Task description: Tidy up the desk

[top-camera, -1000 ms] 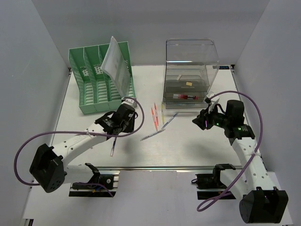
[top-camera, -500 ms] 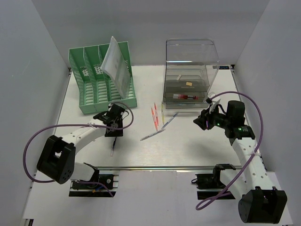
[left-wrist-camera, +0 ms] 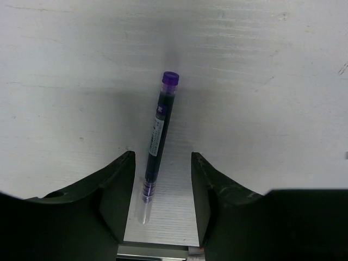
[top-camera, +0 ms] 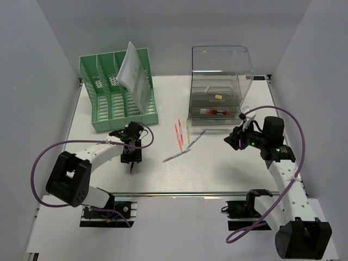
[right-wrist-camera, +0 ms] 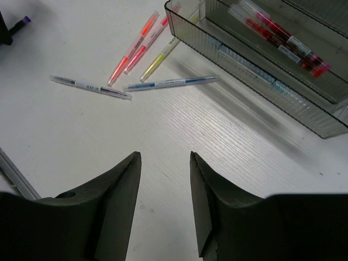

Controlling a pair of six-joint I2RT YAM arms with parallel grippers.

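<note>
I should next grab the purple pen by its dark body [left-wrist-camera: 156, 140] with my left gripper. The end with the purple cap will then stay free to enter the drawer box.
The white desk [top-camera: 217, 174] carries loose pens. A purple pen [left-wrist-camera: 157, 136] lies on it, cap pointing away in the left wrist view, and also shows in the top view [top-camera: 130, 173]. My left gripper [left-wrist-camera: 162, 155] is open, low over the desk, with its jaws on either side of the pen's clear end, not closed on it; in the top view it [top-camera: 131, 157] is left of centre. My right gripper [right-wrist-camera: 163, 155] is open and empty above bare desk, in front of the clear drawer box [top-camera: 220, 87].
Orange and pink highlighters [right-wrist-camera: 133, 49], a yellow one [right-wrist-camera: 157, 60], a blue pen [right-wrist-camera: 171, 83] and a clear pen [right-wrist-camera: 89, 87] lie mid-desk. Red pens [right-wrist-camera: 283, 41] lie in the open drawer. A green file rack [top-camera: 117, 98] holding a notebook [top-camera: 135, 76] stands back left. A metal rail [top-camera: 190, 194] runs along the near edge.
My left arm has swung left and brought its gripper toward the near edge, down over the purple pen. The right arm has barely moved.
</note>
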